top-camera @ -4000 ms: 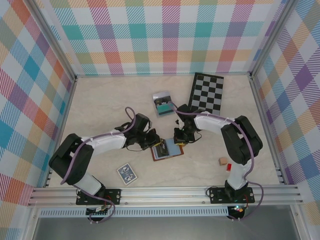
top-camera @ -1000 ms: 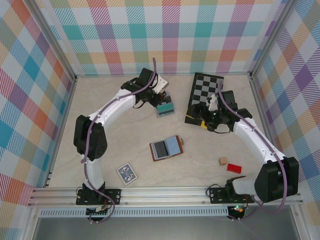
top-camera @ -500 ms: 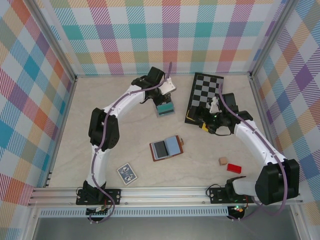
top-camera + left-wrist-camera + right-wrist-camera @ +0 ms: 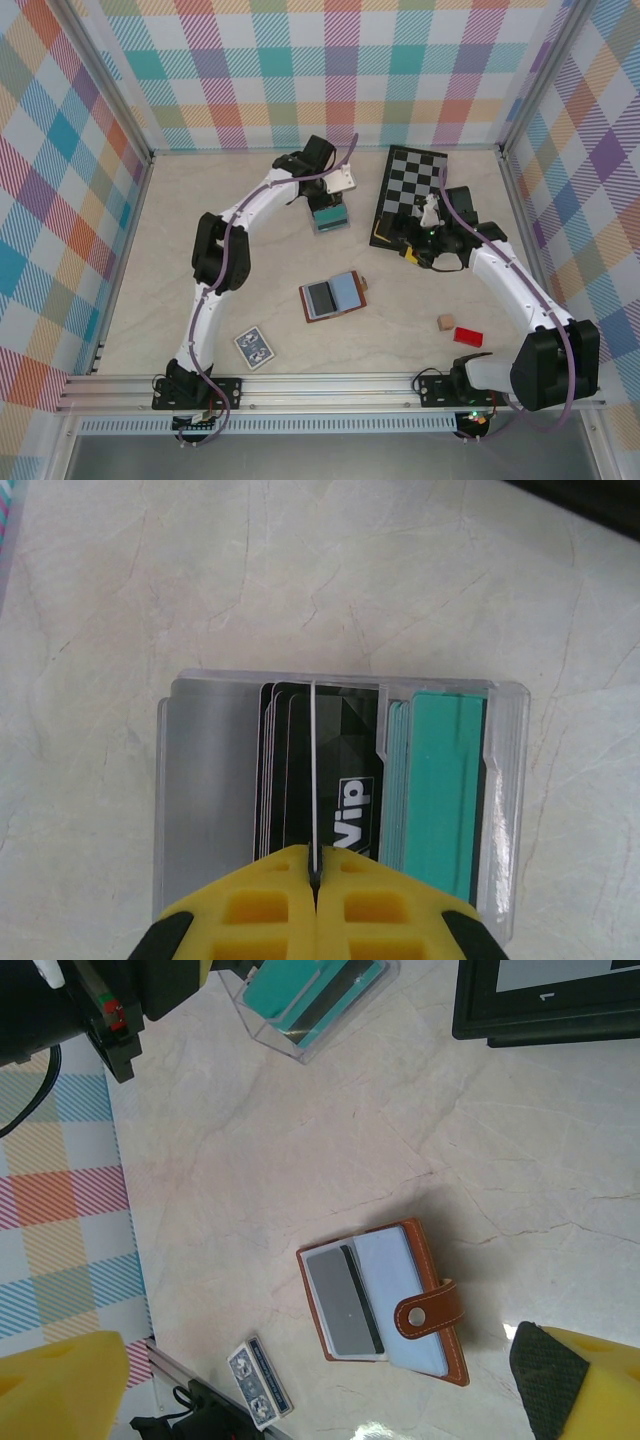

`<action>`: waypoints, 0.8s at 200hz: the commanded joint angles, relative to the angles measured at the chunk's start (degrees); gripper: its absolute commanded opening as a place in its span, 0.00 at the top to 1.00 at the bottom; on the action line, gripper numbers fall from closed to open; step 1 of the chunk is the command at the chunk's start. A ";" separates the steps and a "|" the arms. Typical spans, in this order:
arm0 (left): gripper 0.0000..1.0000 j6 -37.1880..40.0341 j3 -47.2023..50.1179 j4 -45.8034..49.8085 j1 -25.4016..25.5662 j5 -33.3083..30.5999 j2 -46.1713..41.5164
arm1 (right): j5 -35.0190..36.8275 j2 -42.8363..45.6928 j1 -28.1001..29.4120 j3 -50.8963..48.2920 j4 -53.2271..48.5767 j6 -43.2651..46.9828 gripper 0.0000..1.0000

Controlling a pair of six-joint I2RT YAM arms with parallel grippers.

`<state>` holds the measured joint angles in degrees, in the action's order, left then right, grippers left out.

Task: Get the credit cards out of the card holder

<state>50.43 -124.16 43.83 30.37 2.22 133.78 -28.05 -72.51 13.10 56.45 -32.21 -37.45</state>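
Note:
The thin card stands edge-on over the black cards, between the clear box's sides. It would come to rest among them, so my left gripper should open now.
The brown card holder lies open in the middle of the table, snap tab to the right. One grey credit card with a dark stripe sits in its left pocket. My left gripper is shut on a thin card, seen edge-on, just above a clear box that holds black and teal cards. From above, the left gripper hangs over that box at the back. My right gripper stands open near the chessboard's front edge, high above the holder, nothing between its fingers.
A black-and-white chessboard lies at the back right. A blue patterned deck lies at the front left. A small wooden block and a red block sit at the front right. Plaid walls enclose the table.
Both grippers have left the card holder. The left one carried a card back to the clear box and edged right over it; the right arm drew back to the chessboard.

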 commanded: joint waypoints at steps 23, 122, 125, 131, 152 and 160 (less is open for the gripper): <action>1.00 2.31 -2.93 3.53 0.48 -0.91 1.77 | -0.42 0.88 -0.54 -0.04 -1.36 -0.07 0.00; 0.68 -3.73 -3.05 -2.57 0.48 -4.99 0.65 | -0.39 0.79 -0.67 -0.15 -1.35 0.22 0.00; 0.68 -4.23 -3.02 -2.75 0.48 -4.91 0.46 | -0.34 0.76 -0.67 -0.19 -1.41 0.29 0.00; 0.65 -5.43 -2.98 -3.03 0.48 -4.73 -0.09 | -0.18 0.87 -0.63 -0.19 -1.52 0.71 0.00; 0.61 -11.36 -2.17 -3.59 0.37 -2.42 -3.23 | 0.65 1.19 -0.62 0.06 -2.45 2.57 0.00; 0.61 -14.02 -0.56 -4.54 0.31 -1.65 -5.15 | 1.20 1.48 -0.47 0.07 -2.89 3.45 0.00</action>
<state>44.51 -125.51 41.60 30.37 -1.98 134.63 -27.88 -72.51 12.78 56.45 -32.86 -36.86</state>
